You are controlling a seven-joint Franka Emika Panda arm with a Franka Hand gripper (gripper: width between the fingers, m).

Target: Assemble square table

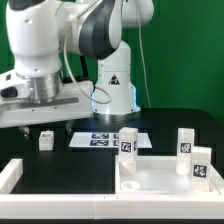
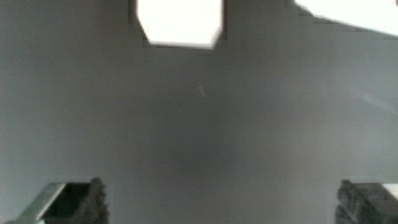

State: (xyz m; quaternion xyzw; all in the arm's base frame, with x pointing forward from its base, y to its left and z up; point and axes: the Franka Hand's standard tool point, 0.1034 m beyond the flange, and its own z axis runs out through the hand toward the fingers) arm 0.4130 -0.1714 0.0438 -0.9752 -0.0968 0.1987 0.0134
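The loose leg should be grabbed next by its tagged body (image 1: 46, 141), so that my gripper can assemble it onto the white square panel (image 1: 160, 182).
The white square panel (image 1: 160, 182) lies flat on the table at the exterior view's lower right. Three short white tagged legs stand upright on it: one at its far-left corner area (image 1: 128, 143), one at the back (image 1: 185, 141), one at the right (image 1: 201, 163). A fourth leg (image 1: 45, 140) lies loose on the dark table at the left. My gripper (image 1: 38, 120) hangs above that loose leg, well left of the panel. In the wrist view my gripper (image 2: 221, 203) is open and empty, with a white piece (image 2: 182, 22) on the table ahead of the fingers (image 2: 71, 203).
The marker board (image 1: 108, 138) lies flat behind the panel, in front of the robot base (image 1: 115, 85). The low white border wall (image 1: 12, 176) runs along the front left. A white edge (image 2: 356, 12) shows in a corner of the wrist view; what it is I cannot tell.
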